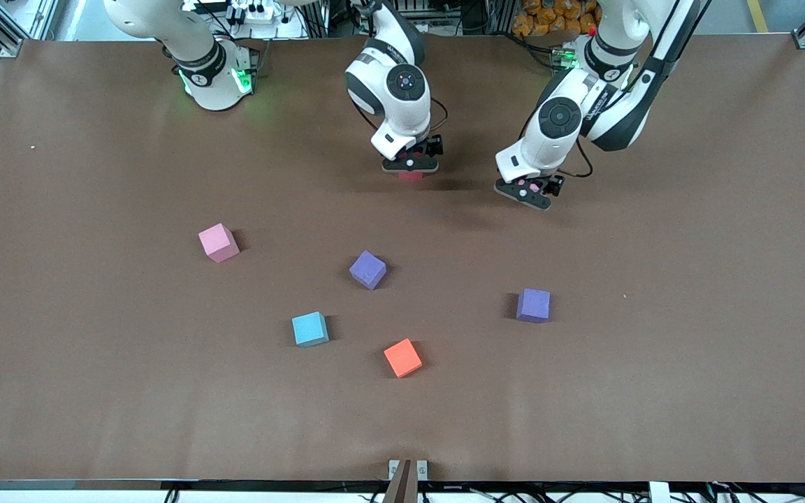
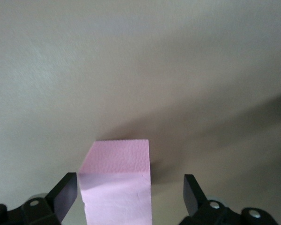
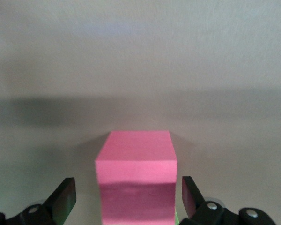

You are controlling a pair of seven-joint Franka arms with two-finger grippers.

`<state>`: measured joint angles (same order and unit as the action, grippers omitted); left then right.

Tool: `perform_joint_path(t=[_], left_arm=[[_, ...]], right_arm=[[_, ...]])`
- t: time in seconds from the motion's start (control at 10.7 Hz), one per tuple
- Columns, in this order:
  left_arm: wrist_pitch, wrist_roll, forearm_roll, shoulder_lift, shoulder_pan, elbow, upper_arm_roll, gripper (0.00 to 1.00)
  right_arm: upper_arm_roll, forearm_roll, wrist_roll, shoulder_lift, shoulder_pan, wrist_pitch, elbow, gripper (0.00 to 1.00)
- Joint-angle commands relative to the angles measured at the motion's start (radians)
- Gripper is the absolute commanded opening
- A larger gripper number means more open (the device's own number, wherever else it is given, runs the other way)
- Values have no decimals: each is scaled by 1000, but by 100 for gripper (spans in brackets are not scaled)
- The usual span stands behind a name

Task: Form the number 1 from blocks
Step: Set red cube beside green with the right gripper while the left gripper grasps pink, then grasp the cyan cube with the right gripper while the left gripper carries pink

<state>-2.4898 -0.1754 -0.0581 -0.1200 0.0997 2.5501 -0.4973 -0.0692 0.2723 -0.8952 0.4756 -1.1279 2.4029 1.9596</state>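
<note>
I need to grab the light pink block [image 1: 219, 242] by its opposite sides with my left gripper next, to add it to the number 1 by the red block [image 1: 411, 176].
My right gripper [image 1: 410, 168] [image 3: 127, 183] hangs low over the table's middle, toward the robots' bases. It is open around a pink block [image 1: 411, 176] [image 3: 136, 173], with a gap on each side. My left gripper [image 1: 530, 194] [image 2: 129, 183] is beside it, toward the left arm's end, open around a light pink block [image 2: 116, 187]. That block stands close to one finger [image 2: 65, 192] and well apart from the other, and the hand hides it in the front view. Nearer the front camera lie a pink block [image 1: 219, 242], two purple blocks [image 1: 367, 270] [image 1: 534, 305], a light blue block [image 1: 310, 329] and an orange block [image 1: 402, 358].
The brown table [image 1: 95, 391] also carries a green block, behind the pink block at my right gripper. The right arm's base [image 1: 214, 77] and the left arm's base [image 1: 605, 56] stand along its edge by the robots.
</note>
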Motion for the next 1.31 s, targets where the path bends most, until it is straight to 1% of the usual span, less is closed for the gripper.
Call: perform_joint_path(t=[0.0,0.19,0.38,0.47,0.66,0.75,0.84,0.94,1.03,1.13,1.22], left_arm=[[-35,13,-25,34,-12,56,-10,100],[-56,13,-35,31,-23,74,-10,100],[-61,13,-36,22,-26,78,-9,100],[-61,11,-34,20,-26,76,-9,86],[-61,10,-31,19,-28,62,-4,33],[-61,10,-28,16,-29,50,-3,12],[-61,5,-23,13,-34,30,-3,3],[-60,-16,-14,16,-32,4,-3,2],[-60,-66,4,13,-22,-37,-4,2],[-55,-146,13,10,1,-83,-4,2],[-52,-223,17,-16,36,-134,-4,2]], right_arm=[[14,13,4,-121,94,-75,27,100],[14,-2,39,-191,179,-132,27,100],[14,-12,158,-222,297,-191,18,100],[14,-12,157,-215,350,-191,7,100],[6,-5,130,-175,443,-191,-57,100],[5,-5,107,-142,494,-191,-98,100],[0,-7,63,-93,529,-192,-164,100],[-13,-8,-8,-39,554,-194,-238,100],[-24,-8,-92,12,556,-192,-301,100],[-26,-8,-158,52,559,-191,-339,100],[-26,-8,-204,82,577,-191,-376,100]])
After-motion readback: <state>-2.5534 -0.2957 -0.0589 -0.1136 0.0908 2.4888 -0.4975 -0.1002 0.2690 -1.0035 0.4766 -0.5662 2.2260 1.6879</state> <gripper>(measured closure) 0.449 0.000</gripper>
